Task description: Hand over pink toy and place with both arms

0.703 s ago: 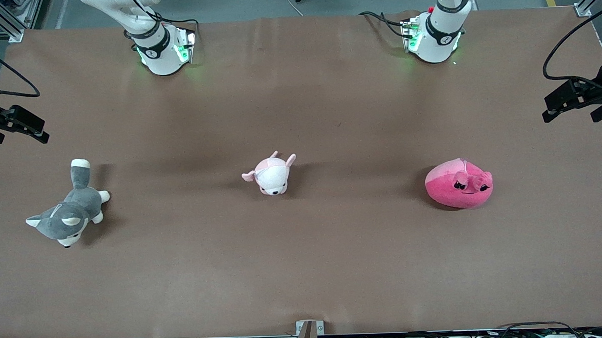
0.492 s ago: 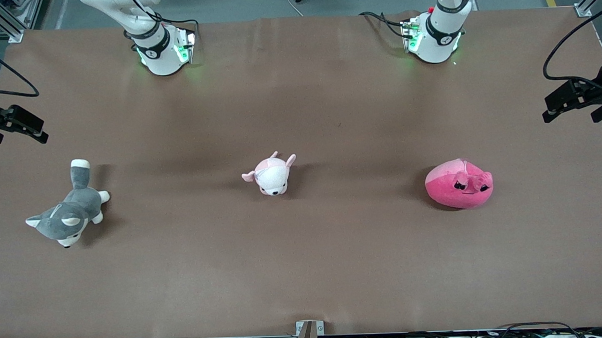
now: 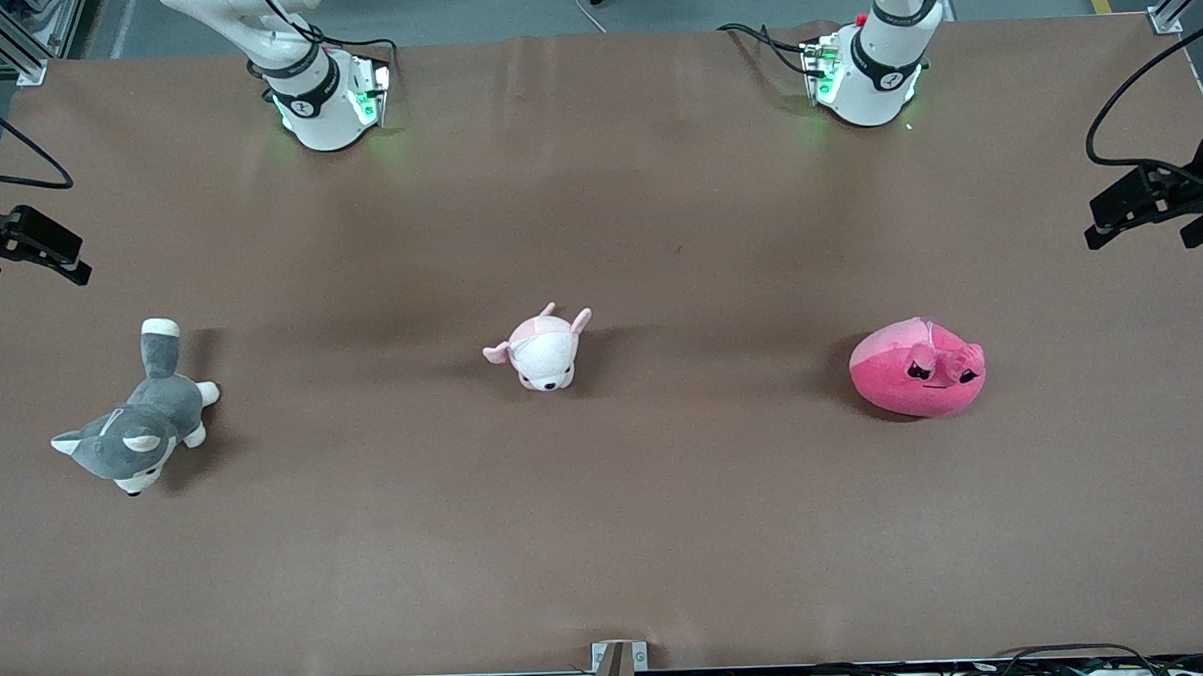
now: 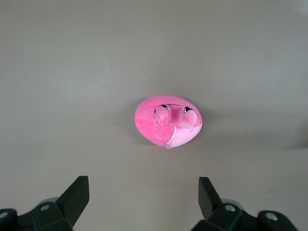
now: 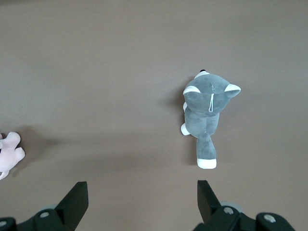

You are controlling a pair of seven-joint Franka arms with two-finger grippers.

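My left gripper should next take the pink toy by one ear (image 3: 968, 355), so that the pink toy's other ear (image 3: 922, 357) is still free for the handover.
The pink toy (image 3: 918, 369), a round hot-pink plush with dark eyes and two floppy ears, lies on the brown table toward the left arm's end. It also shows in the left wrist view (image 4: 168, 120), well clear of the fingers. My left gripper (image 3: 1140, 227) hangs high over the table's edge at the left arm's end, open and empty (image 4: 143, 183). My right gripper (image 3: 31, 270) hangs high over the edge at the right arm's end, open and empty (image 5: 142, 185).
A pale pink-and-white puppy plush (image 3: 540, 348) lies mid-table; its edge shows in the right wrist view (image 5: 9, 154). A grey-and-white husky plush (image 3: 134, 424) lies toward the right arm's end (image 5: 207, 115). A metal bracket (image 3: 618, 663) sits at the table's near edge.
Both grippers have shifted slightly, the right one a little up and the left one a little down. The toys have not moved.
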